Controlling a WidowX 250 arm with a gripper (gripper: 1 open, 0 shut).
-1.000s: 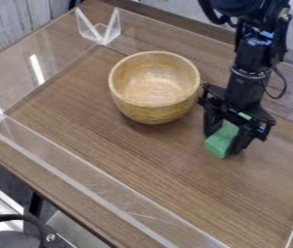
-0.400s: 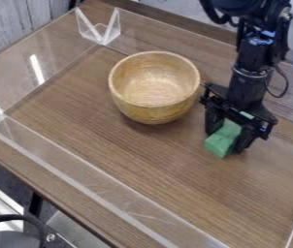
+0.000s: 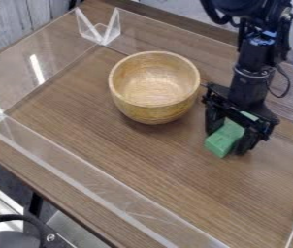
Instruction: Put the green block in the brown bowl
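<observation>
Next, the gripper grabs the green block by its body (image 3: 223, 141) to put it in the brown bowl (image 3: 154, 86).
The green block (image 3: 222, 144) lies on the wooden table, just right of the brown bowl (image 3: 154, 86), which stands upright and holds nothing. My gripper (image 3: 234, 134) points straight down over the block, its black fingers (image 3: 254, 137) standing on either side of it. The jaws are spread wide and open around the block, which rests on the tabletop. The block's upper part is hidden behind the fingers.
Clear acrylic walls (image 3: 58, 155) border the table at the left and front. A clear plastic stand (image 3: 99, 27) sits at the back left corner. The arm (image 3: 258, 48) rises at the back right, with cables behind it.
The fingers have spread a little wider around the green block. The arm, block and bowl have stayed where they were.
</observation>
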